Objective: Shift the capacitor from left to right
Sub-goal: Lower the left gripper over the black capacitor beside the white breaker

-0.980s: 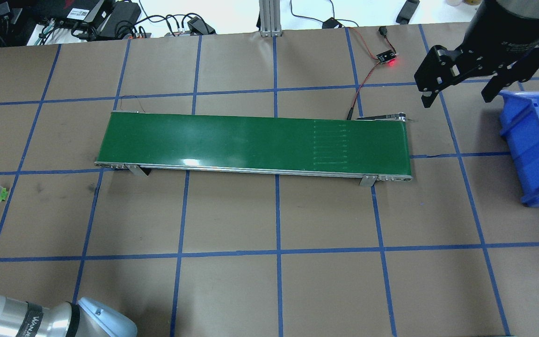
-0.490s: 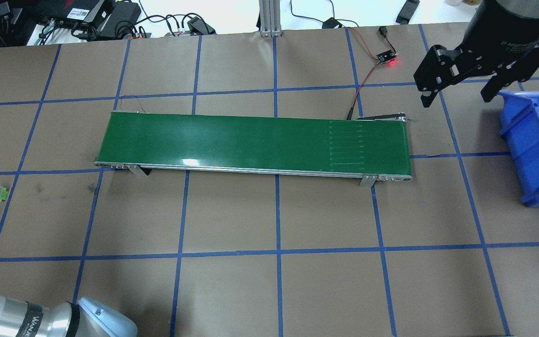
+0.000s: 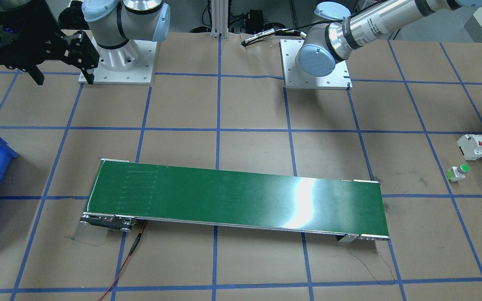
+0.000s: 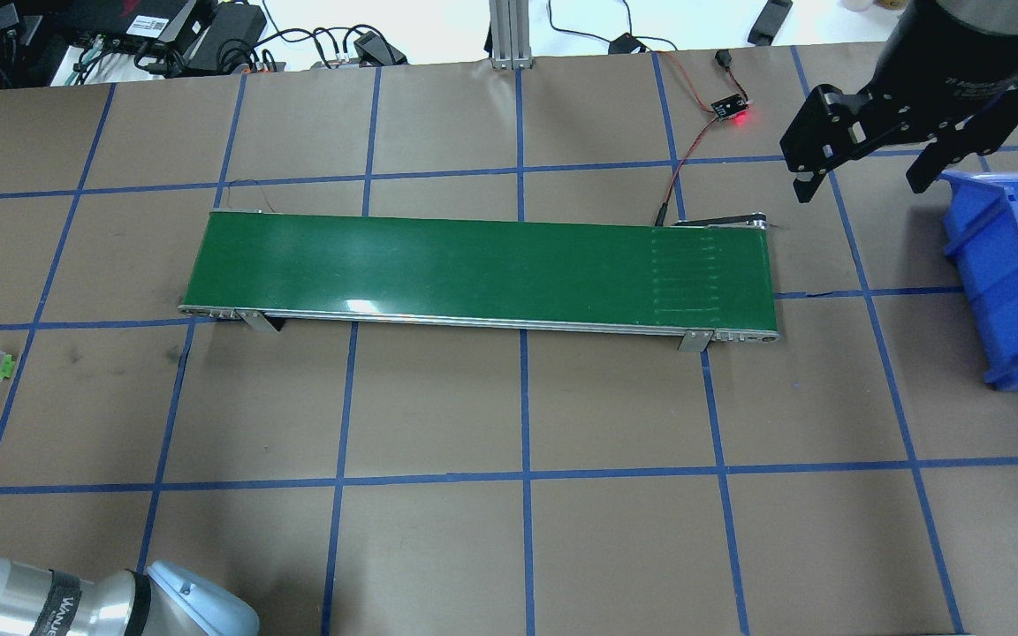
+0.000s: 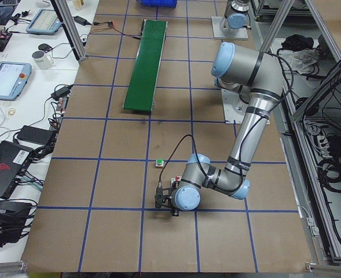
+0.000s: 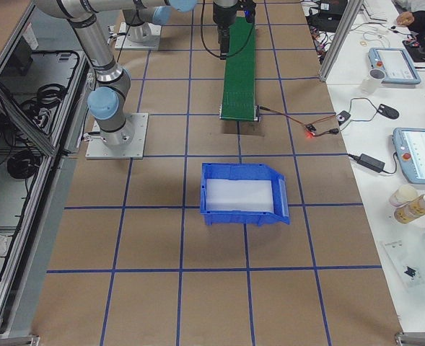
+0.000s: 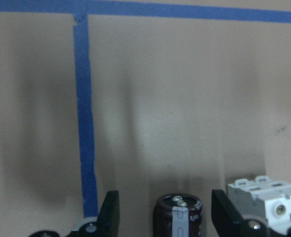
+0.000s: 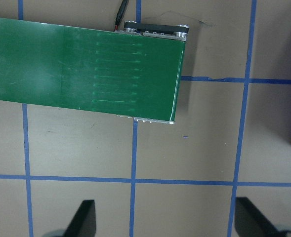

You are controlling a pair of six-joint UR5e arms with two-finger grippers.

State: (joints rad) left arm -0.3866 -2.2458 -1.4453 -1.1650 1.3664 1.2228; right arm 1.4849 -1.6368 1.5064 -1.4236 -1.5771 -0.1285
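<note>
Next, my left gripper takes hold of the capacitor by its dark cylindrical body (image 7: 177, 222). Then I bring the capacitor over to the green belt.
The capacitor (image 7: 179, 216), a dark cylinder with a pale stripe, stands upright on the brown table. It shows only in the left wrist view. My left gripper (image 7: 165, 210) is open, with one finger (image 7: 109, 213) on each side of the capacitor and a gap on both sides. The left gripper also shows low over the table at the near end in the exterior left view (image 5: 162, 200). My right gripper (image 4: 862, 177) is open and empty. It hangs above the table between the green belt's (image 4: 482, 265) right end and the blue bin (image 4: 1004, 265).
A white breaker with red switches (image 3: 471, 146) stands right beside the left gripper's finger and shows in the left wrist view (image 7: 266, 202). A white button with a green cap (image 3: 457, 172) lies near it. A red wire and a lit sensor board (image 4: 730, 110) lie behind the belt.
The seam marks on the green belt have travelled to the right, so the belt is running. The right gripper has stayed almost still.
</note>
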